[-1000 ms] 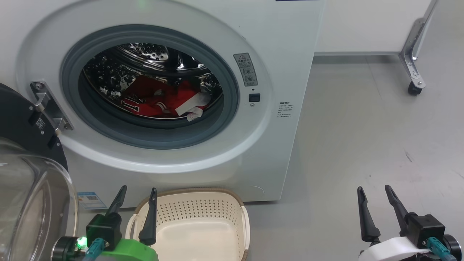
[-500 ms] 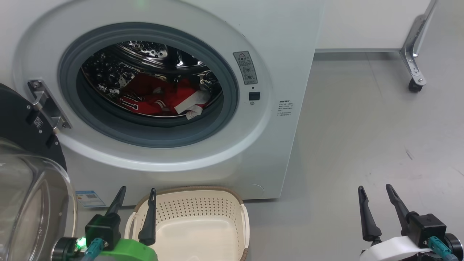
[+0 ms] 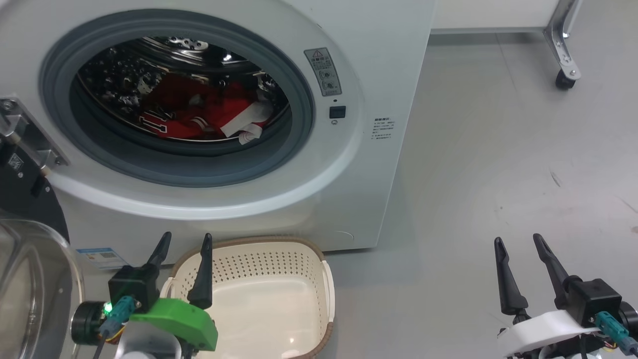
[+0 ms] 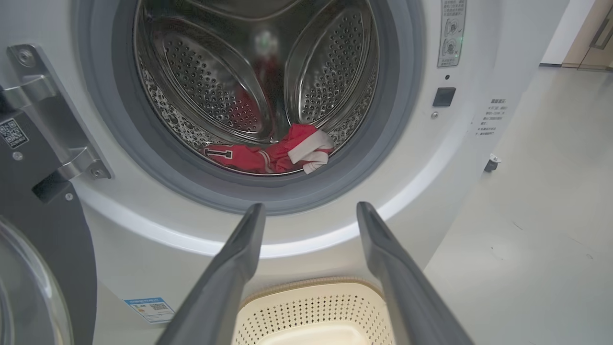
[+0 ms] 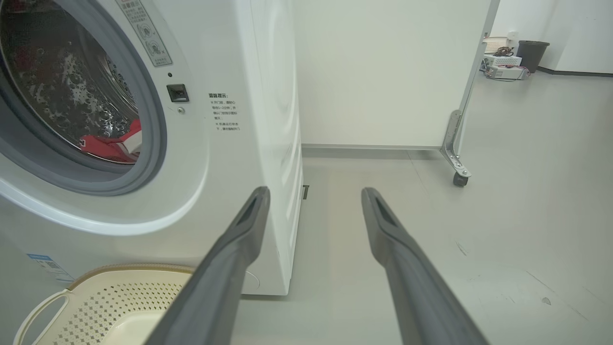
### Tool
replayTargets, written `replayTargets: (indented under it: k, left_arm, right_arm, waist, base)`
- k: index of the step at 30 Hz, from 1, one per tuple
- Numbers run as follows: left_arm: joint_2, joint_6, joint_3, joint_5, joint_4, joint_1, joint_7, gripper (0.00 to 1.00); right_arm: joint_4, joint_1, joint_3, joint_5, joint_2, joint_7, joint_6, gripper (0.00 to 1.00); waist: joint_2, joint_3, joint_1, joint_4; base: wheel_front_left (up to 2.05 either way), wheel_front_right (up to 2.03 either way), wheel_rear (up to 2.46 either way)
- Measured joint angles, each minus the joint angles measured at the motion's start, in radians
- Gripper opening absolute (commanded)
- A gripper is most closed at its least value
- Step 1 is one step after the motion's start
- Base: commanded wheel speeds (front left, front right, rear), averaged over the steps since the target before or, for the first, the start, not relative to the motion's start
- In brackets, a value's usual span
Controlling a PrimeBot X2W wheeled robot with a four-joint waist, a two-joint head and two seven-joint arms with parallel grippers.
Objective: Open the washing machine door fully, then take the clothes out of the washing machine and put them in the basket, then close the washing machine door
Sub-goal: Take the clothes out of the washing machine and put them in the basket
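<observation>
The rest of the red cloth [image 3: 173, 126] lies low and loose in the drum, so my left gripper needs to grab the clothes by their raised white-trimmed fold [image 3: 242, 117] next.
The white washing machine [image 3: 379, 60] [image 4: 459, 158] [image 5: 249, 72] stands with its door [image 3: 30, 269] [image 4: 33, 268] swung wide open to the left, glass bowl facing me. Red clothes [image 3: 199, 112] [image 4: 268, 153] [image 5: 112, 143] with white trim lie low in the steel drum. The cream basket [image 3: 279, 279] [image 4: 316, 306] [image 5: 105, 297] sits empty on the floor in front of the machine. My left gripper [image 3: 183, 238] [image 4: 310, 208] is open, hanging over the basket's left rim. My right gripper [image 3: 516, 240] [image 5: 316, 191] is open over bare floor to the right.
Grey floor [image 3: 498, 149] stretches to the right of the machine. A white panel on a metal caster leg [image 3: 560, 60] [image 5: 455, 153] stands at the back right. A dark bin [image 5: 531, 53] and boxes sit far off by the wall.
The whole head view has shifted down and right as the camera moved, so machine and basket sit higher and further left in it. Both grippers stay open.
</observation>
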Motion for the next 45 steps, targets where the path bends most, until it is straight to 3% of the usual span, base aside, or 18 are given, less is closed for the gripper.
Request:
replayTargets:
  k: [7,25,45]
  left_arm:
    - [-0.001,-0.017,0.001,-0.009,0.042,-0.105,0.034,1.0]
    - [0.029,-0.043,0.087,-0.114,0.229,-0.484,0.259,1.0]
    - [0.194,-0.043,0.167,-0.123,0.398,-0.825,0.455,1.0]
  right_arm:
    - [-0.022,-0.033,0.0,0.0,-0.008,0.003,0.009,1.0]
    - [-0.034,-0.161,-0.002,0.018,0.012,-0.001,0.038,1.0]
    - [0.036,-0.254,0.003,0.039,0.068,-0.018,0.082,1.0]
  waist:
    - [0.0,0.07,0.0,-0.035]
    - [0.0,0.271,0.0,-0.168]
    - [0.0,0.449,0.0,-0.325]
  base:
    - [0.0,0.0,0.0]
    - [0.0,0.0,0.0]
    - [0.0,0.0,0.0]
